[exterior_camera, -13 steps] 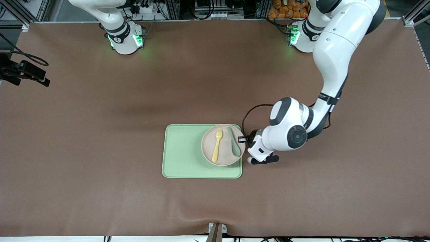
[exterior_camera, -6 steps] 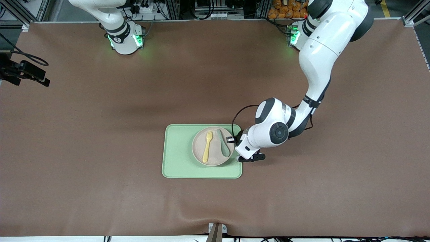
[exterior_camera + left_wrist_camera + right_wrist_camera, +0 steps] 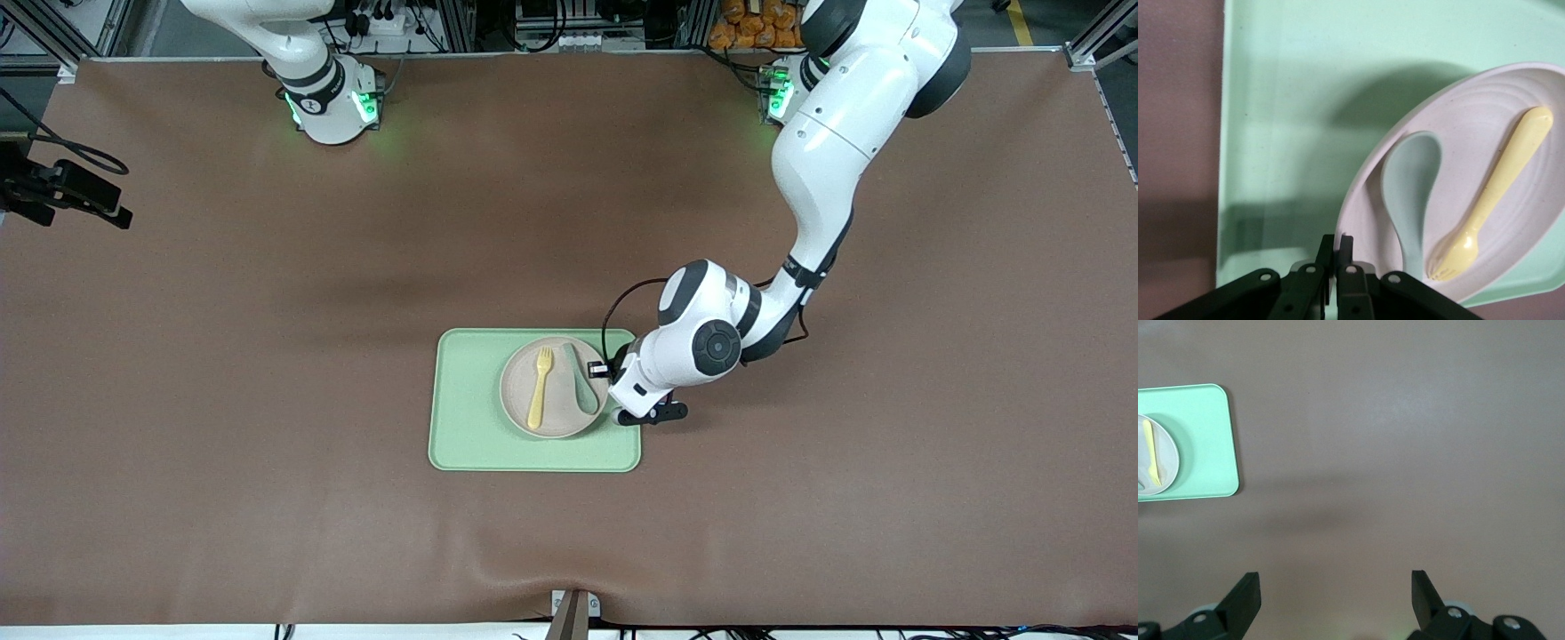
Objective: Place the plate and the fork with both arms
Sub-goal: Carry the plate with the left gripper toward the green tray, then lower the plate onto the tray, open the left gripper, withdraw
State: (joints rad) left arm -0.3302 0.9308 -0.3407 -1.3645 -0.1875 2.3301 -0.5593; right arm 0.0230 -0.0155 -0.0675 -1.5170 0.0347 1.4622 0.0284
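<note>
My left gripper opens now, since the plate's base (image 3: 515, 400) lies in the light-green tray (image 3: 471, 409), inside the tray's edges.
The off-white plate (image 3: 558, 407) is over the light-green tray (image 3: 471, 409), toward the left arm's end of it; whether it touches the tray I cannot tell. The pale-yellow fork (image 3: 538, 388) lies in the plate beside a grey-green spoon (image 3: 582, 389). My left gripper (image 3: 608, 371) is shut on the plate's rim. In the left wrist view the left gripper (image 3: 1337, 243) pinches the plate (image 3: 1471, 110) at its edge, with the fork (image 3: 1498, 187) and spoon (image 3: 1411, 180) inside. My right gripper (image 3: 1335, 583) hangs open over bare table, holding nothing, and the right arm waits.
The right wrist view shows the tray (image 3: 1205, 440) and plate (image 3: 1165, 463) off to one side. The black thing at the table's left edge is my right gripper. A metal bracket (image 3: 573, 609) stands at the edge nearest the front camera.
The left arm has carried the plate, with fork and spoon in it, toward the right arm's end and farther onto the tray, and lower. The right arm has not moved.
</note>
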